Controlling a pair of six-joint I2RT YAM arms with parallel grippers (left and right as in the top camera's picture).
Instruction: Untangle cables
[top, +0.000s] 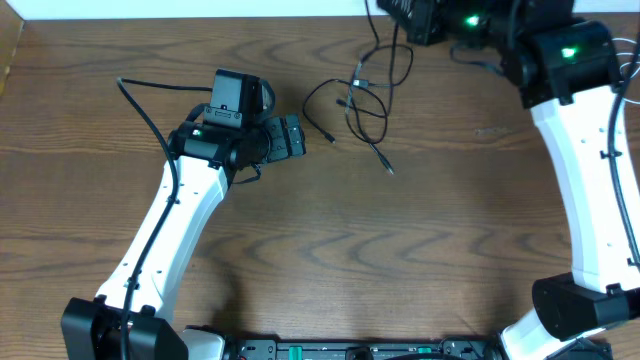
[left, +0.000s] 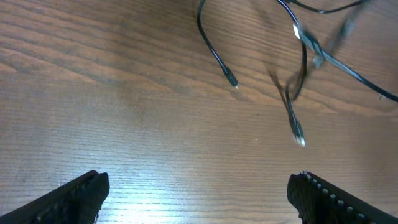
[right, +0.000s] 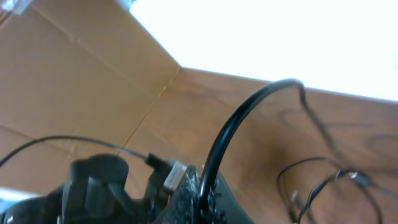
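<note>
My left gripper will next grab the thin black cable along a part of it. The plug ends will stay free to slip through and untangle.
A thin black cable (top: 362, 98) lies in tangled loops on the wooden table at the back centre, with plug ends at its lower left and lower right. My left gripper (top: 296, 137) is open and empty, low over the table just left of the loops. In the left wrist view the plug ends (left: 231, 78) lie ahead of its open fingers (left: 199, 198). My right gripper (top: 412, 18) is raised at the back edge. In the right wrist view its jaws (right: 202, 194) are shut on a black cable (right: 239, 121) that arcs up and down to the tangle. I cannot make out a white cable.
A cardboard wall (right: 68, 93) stands at the table's far left edge (top: 10, 50). A white wall runs along the back. The arms' own thick black wires (top: 150, 115) loop beside the left arm. The right arm's white links (top: 585, 170) stand along the right side.
</note>
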